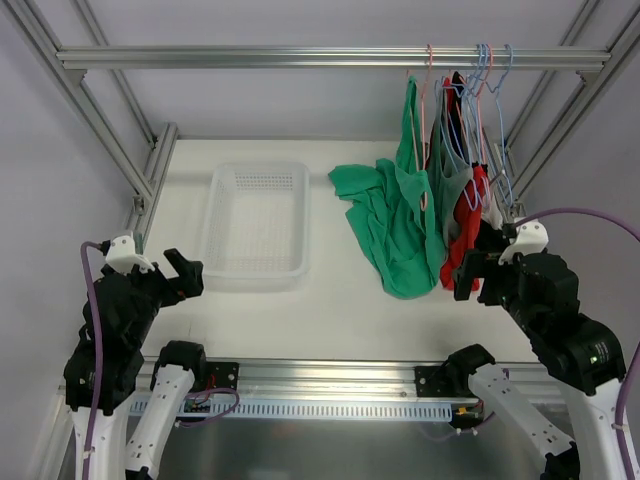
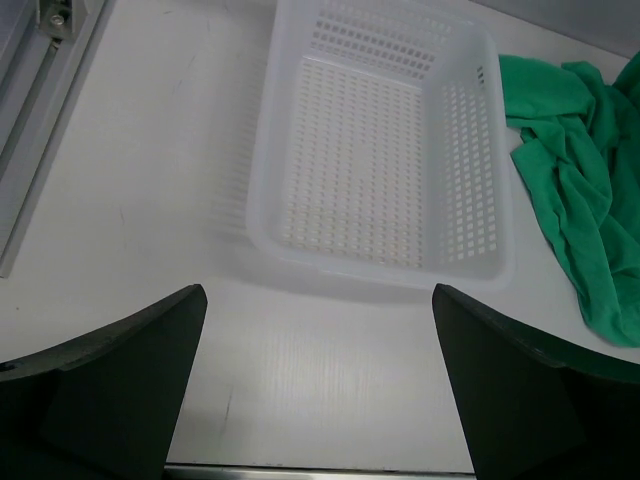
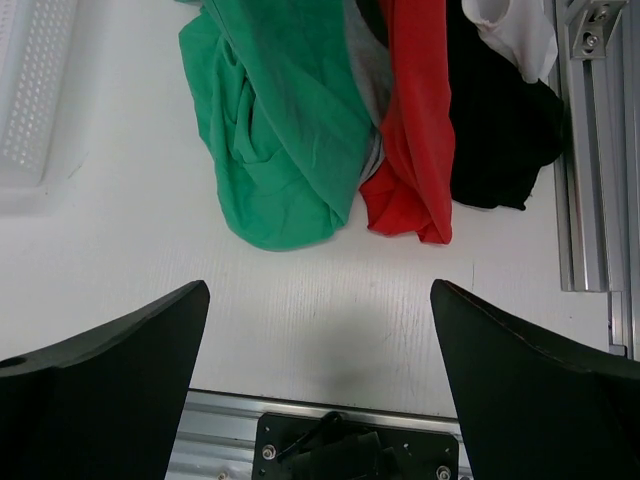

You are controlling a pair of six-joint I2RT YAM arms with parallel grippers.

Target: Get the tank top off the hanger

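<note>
The robot's right gripper next has to grab the pink hanger by its near-side arm below the hook point(image 1: 423, 128). That leaves the hook and the far strap free to remove the tank top.
A green tank top point(image 1: 395, 215) hangs by one strap from a pink hanger point(image 1: 427, 110) on the top rail, its body bunched on the table; it shows in the right wrist view point(image 3: 275, 130) and the left wrist view point(image 2: 580, 150). Grey, red point(image 3: 415, 120), black and white garments hang beside it on blue hangers point(image 1: 490, 90). My left gripper point(image 1: 180, 272) is open and empty at the near left, in front of the basket. My right gripper point(image 1: 470, 265) is open and empty, just right of the red garment's lower end.
A white perforated basket point(image 1: 255, 222) stands left of the green top, also in the left wrist view point(image 2: 380, 150). Aluminium frame posts run along both table sides point(image 3: 590, 150). The front rail point(image 1: 320, 375) lies near the arm bases.
</note>
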